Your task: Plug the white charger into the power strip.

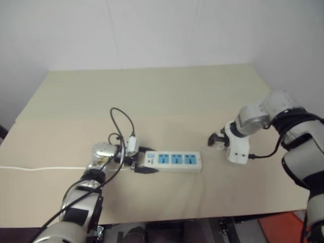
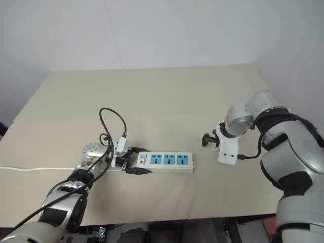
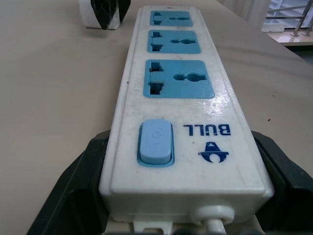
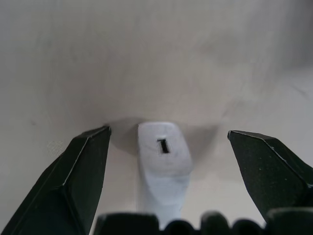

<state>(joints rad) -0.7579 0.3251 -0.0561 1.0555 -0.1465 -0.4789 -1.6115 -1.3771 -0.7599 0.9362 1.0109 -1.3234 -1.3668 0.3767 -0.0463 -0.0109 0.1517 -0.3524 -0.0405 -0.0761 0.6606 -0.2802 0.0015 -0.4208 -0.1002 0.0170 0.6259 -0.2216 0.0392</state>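
Note:
My right gripper should close now, as its fingers are level with its USB end and closing would hold the white charger.
The power strip lies flat near the table's front, a white bar with three blue socket panels and a blue switch at its left end. My left gripper is shut on that switch end, one black finger against each long side. The white charger is a small block lying on the table to the right of the strip. My right gripper points down over it, open, with a finger standing clear on either side and not touching it.
The strip's thin white cord runs left across the tan table to its edge. A black cable loops above my left wrist. The table's front edge is close below the strip; a white wall stands behind.

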